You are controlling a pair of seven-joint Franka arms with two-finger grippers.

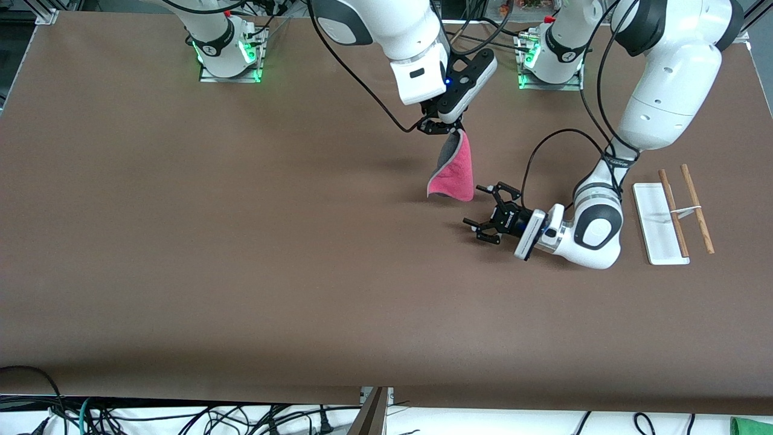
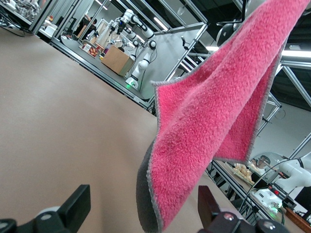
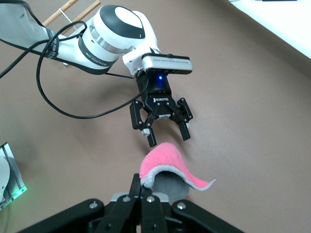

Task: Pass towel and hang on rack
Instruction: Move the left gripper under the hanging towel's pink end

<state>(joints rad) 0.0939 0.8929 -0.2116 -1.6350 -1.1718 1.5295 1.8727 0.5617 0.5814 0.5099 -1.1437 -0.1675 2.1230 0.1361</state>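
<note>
My left gripper grabs the towel by its free hanging corner (image 1: 467, 194) next, so that the towel passes over and hangs on the rack (image 1: 658, 223).
The towel (image 1: 454, 172), pink-red with a dark grey back, hangs by one corner from my right gripper (image 1: 445, 128), which is shut on it above the middle of the table. In the right wrist view the shut fingertips (image 3: 146, 187) pinch the grey-stitched edge of the towel (image 3: 165, 165). My left gripper (image 1: 475, 206) is low over the table, open, pointing at the towel's lower end. In the left wrist view the towel (image 2: 214, 121) dangles between the two open fingers (image 2: 80, 204) without touching them. The rack (image 1: 658, 223), a white base with two wooden rods (image 1: 697, 208), stands toward the left arm's end.
Both arm bases (image 1: 226, 51) (image 1: 546, 51) with green lights stand along the table edge farthest from the front camera. Cables (image 1: 181, 417) lie below the table's near edge. The left arm's elbow (image 1: 595, 232) sits beside the rack's base.
</note>
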